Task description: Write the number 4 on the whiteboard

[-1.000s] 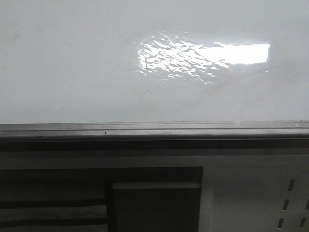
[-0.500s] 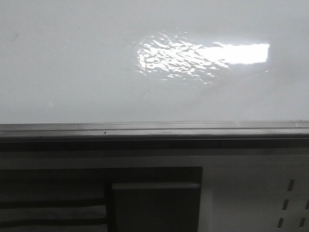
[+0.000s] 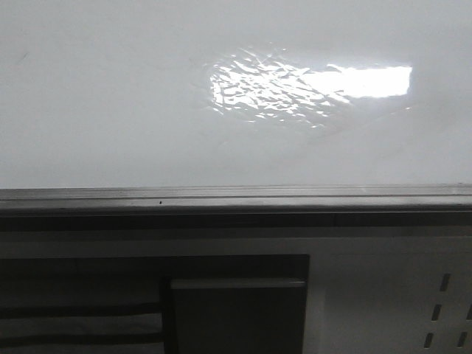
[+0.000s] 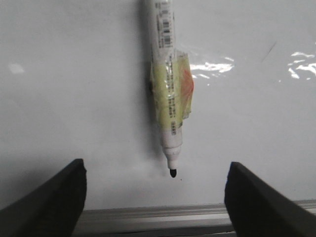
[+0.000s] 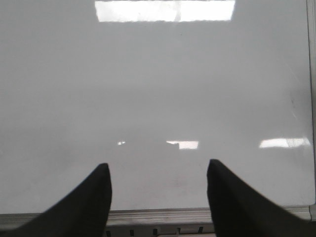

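The marker's body is past the ends of my left gripper's fingers in the left wrist view, level with the marker's black tip (image 4: 173, 173). My left gripper needs to move toward the marker's body before it closes on the taped body (image 4: 170, 91).
The whiteboard (image 3: 110, 110) fills the upper half of the front view, glossy white and blank; no number 4 shows in any view. In the left wrist view a white marker (image 4: 167, 79) with yellow tape round its barrel lies on the whiteboard (image 4: 74, 98), its uncapped black tip (image 4: 173, 173) pointing towards my left gripper (image 4: 156, 164). That gripper is open wide and empty, and the tip lies just beyond its fingertips. My right gripper (image 5: 158, 164) is open and empty over bare board (image 5: 158, 89). Neither gripper shows in the front view.
A grey metal rail (image 3: 221, 195) runs along the board's near edge, also in the wrist views (image 4: 158, 215) (image 5: 158, 215). Below it are a pale slotted panel (image 3: 413, 295) and a dark box (image 3: 236, 310). A rippled light reflection (image 3: 295, 85) sits on the board.
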Available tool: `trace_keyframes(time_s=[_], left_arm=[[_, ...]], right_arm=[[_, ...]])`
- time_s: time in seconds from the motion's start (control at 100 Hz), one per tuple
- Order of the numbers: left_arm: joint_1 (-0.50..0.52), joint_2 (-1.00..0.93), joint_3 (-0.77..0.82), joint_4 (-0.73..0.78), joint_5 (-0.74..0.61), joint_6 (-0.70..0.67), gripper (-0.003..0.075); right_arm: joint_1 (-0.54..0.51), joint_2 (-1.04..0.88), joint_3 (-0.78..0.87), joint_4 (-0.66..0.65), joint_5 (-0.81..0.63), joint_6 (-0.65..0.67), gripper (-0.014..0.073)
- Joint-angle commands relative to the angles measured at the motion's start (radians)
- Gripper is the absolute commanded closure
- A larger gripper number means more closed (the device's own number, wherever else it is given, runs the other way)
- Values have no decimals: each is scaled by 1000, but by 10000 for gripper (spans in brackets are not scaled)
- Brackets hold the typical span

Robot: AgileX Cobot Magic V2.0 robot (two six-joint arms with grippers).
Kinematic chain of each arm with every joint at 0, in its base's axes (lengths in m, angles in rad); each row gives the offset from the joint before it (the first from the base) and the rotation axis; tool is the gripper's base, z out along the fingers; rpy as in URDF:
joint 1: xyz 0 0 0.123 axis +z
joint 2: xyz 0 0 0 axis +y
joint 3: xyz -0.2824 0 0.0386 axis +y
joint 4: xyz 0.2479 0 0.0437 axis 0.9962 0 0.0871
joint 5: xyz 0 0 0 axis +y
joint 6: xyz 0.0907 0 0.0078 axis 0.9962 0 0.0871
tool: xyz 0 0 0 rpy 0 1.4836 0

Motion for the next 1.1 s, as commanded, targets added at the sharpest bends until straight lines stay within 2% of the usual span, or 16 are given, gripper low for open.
trace_keyframes(time_s=[0.0,0.27,0.47,0.63,1.09], left_arm=[[-22,48,-41,-21,-102,10,188],[-59,163,-48,-19,-208,10,200],[-59,178,-48,-19,-269,10,369],[-59,178,-48,-19,-269,10,442],[-96,181,-48,-2,-291,10,447]], right_arm=[[-6,22,-32,-15,-71,-6,210],[-6,22,-32,-15,-71,-6,210],[-6,24,-32,-15,-71,-6,210],[-6,26,-32,-15,-71,-6,210],[-6,26,-32,-16,-71,-6,210]])
